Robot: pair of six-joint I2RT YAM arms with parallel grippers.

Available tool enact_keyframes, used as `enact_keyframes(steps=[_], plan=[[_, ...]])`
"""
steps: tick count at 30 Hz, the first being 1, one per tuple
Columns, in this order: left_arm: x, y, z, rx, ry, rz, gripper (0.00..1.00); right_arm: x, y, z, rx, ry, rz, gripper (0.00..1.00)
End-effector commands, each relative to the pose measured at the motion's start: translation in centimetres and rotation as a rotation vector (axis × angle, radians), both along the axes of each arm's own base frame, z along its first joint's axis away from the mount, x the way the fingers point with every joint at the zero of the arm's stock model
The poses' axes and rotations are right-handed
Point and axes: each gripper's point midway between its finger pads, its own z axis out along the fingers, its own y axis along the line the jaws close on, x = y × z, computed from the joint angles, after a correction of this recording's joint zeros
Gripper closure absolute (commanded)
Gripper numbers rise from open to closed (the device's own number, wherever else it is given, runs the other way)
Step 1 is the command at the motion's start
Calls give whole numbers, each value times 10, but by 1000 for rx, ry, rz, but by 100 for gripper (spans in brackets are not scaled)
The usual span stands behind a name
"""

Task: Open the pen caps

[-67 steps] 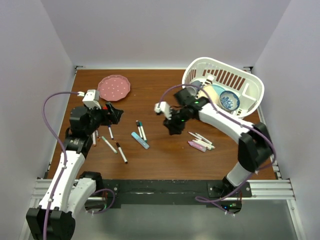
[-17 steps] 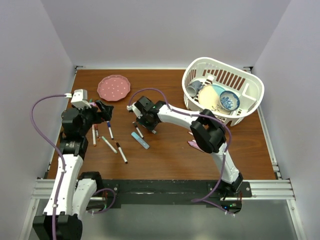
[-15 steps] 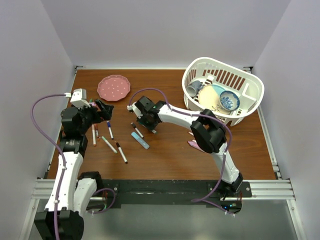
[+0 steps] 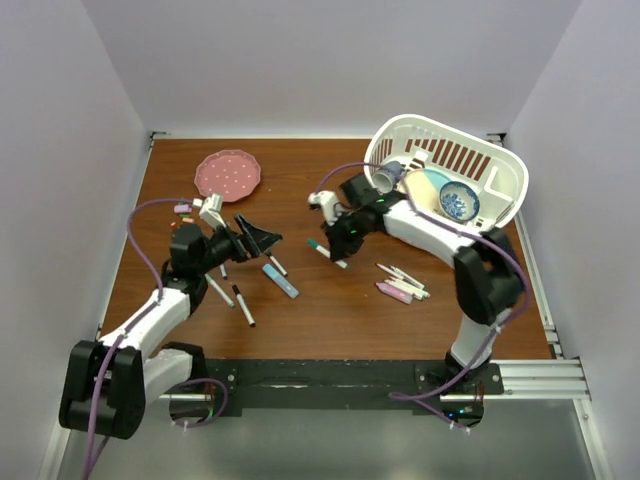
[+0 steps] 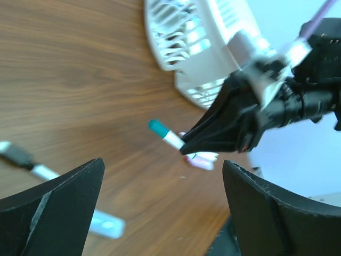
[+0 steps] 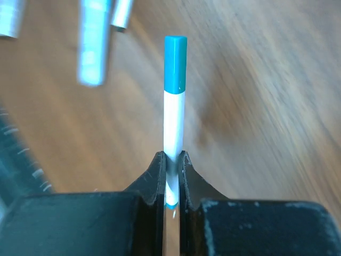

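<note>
The left gripper grabs the teal pen cap point(image 4: 313, 243) point(image 5: 157, 126) next, clear of the white body in my right gripper, and pulls the cap off.
My right gripper point(image 4: 338, 250) is shut on a slim white pen point(image 6: 173, 120) and holds it off the table. Its teal pen cap point(image 6: 175, 63) sticks out past the fingertips point(image 6: 154, 173), and the same cap point(image 4: 313, 243) points left in the top view. My left gripper point(image 4: 268, 238) is open wide just left of that cap, with nothing between its fingers point(image 5: 64, 208). In the left wrist view the teal cap point(image 5: 157, 126) and the right gripper point(image 5: 184, 146) lie ahead. More capped pens point(image 4: 243, 305) lie on the table.
A blue highlighter point(image 4: 281, 280) lies below my left gripper. A cluster of pens and a pink highlighter point(image 4: 392, 292) sits at centre right. A pink plate point(image 4: 228, 174) is at the back left. A white basket point(image 4: 505, 160) with a bowl point(image 4: 459, 201) stands at the back right.
My right gripper has closed on the teal-capped pen, lifted it and moved right. The left arm has swung right toward the centre with its jaws opening wider.
</note>
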Motion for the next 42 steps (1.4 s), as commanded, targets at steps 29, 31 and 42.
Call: enact_keyframes(steps=[29,31,42], plan=[[13,-158,73,-380,-118,-47,66,-35,-18,112,605,-28,59,100],[14,-159,75,-361,-131,-47,73,-34,-19,113,608,-29,52,100],[17,-173,85,-269,-185,-105,100,-39,-15,114,663,7,68,40]])
